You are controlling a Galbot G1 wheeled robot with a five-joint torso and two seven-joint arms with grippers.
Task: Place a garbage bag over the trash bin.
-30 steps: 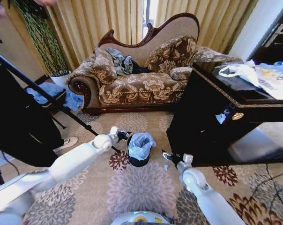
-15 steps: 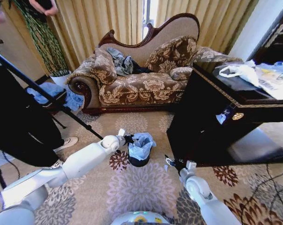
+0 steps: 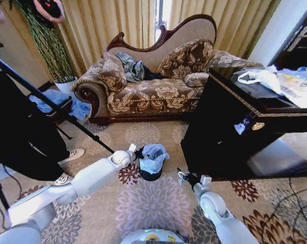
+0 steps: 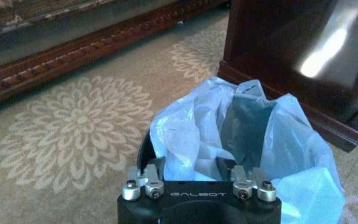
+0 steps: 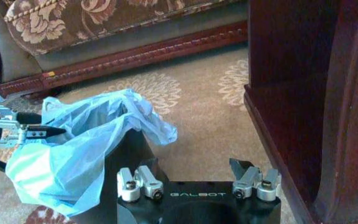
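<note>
I will next grip the garbage bag with my left gripper by its bunched edge (image 3: 143, 156) to place the bag. That edge sticks up above the bin's rim, while another part of the bag hangs loose over the outside.
The trash bin (image 3: 150, 174) is a small black cylinder on the patterned carpet in front of the sofa. The garbage bag (image 3: 153, 155), pale blue and crinkly, sits in its mouth, bunched and sticking up above the rim. My left gripper (image 3: 137, 151) is at the bin's left rim. In the left wrist view it (image 4: 195, 179) is open right over the bag (image 4: 241, 135), with the bin's rim (image 4: 143, 150) just below. My right gripper (image 3: 184, 176) hangs open a little to the right of the bin. In its wrist view it (image 5: 191, 177) holds nothing, beside the bin (image 5: 126, 154) and bag (image 5: 73, 156).
A dark wooden cabinet (image 3: 219, 132) stands close on the bin's right, with a white plastic bag (image 3: 260, 77) on top. The sofa (image 3: 153, 91) is behind. A black tripod leg (image 3: 52, 109) slants down on the left, near a blue cloth heap (image 3: 52, 99).
My left arm has moved to the right, bringing its gripper up to the bin's rim. My right gripper has drawn back slightly toward me. The bag stays bunched in the bin.
</note>
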